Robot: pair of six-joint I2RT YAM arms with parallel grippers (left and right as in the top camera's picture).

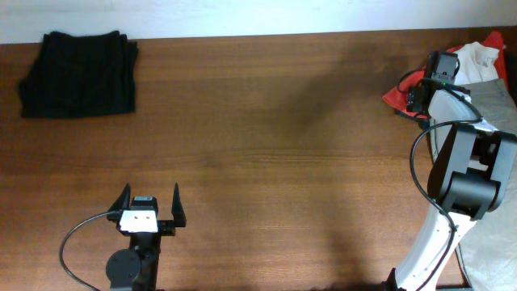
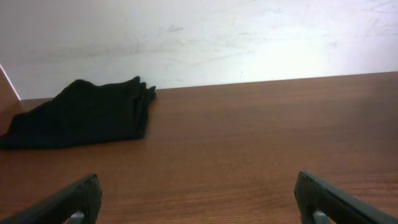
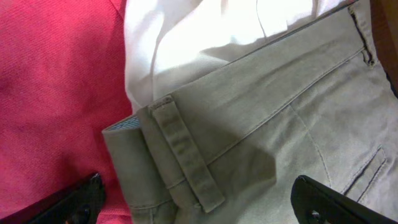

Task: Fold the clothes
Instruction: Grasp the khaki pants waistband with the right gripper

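Note:
The legs should trail out for folding, so I should next use my right gripper to grab the khaki trousers by the waistband at the belt loop.
The khaki trousers fill the right wrist view, waistband and a belt loop uppermost and a pocket at the lower right. In the overhead view they show as pale cloth at the table's far right edge. My right gripper is open just above the waistband, one finger over the red cloth and the other over the trouser fabric, holding nothing. It sits at the clothes pile in the overhead view. My left gripper is open and empty near the front left of the table, far from the trousers, and also shows in the left wrist view.
A folded black garment lies at the back left corner and shows in the left wrist view. A red cloth and a white T-shirt lie piled with the trousers. A white wall stands behind the brown wooden table.

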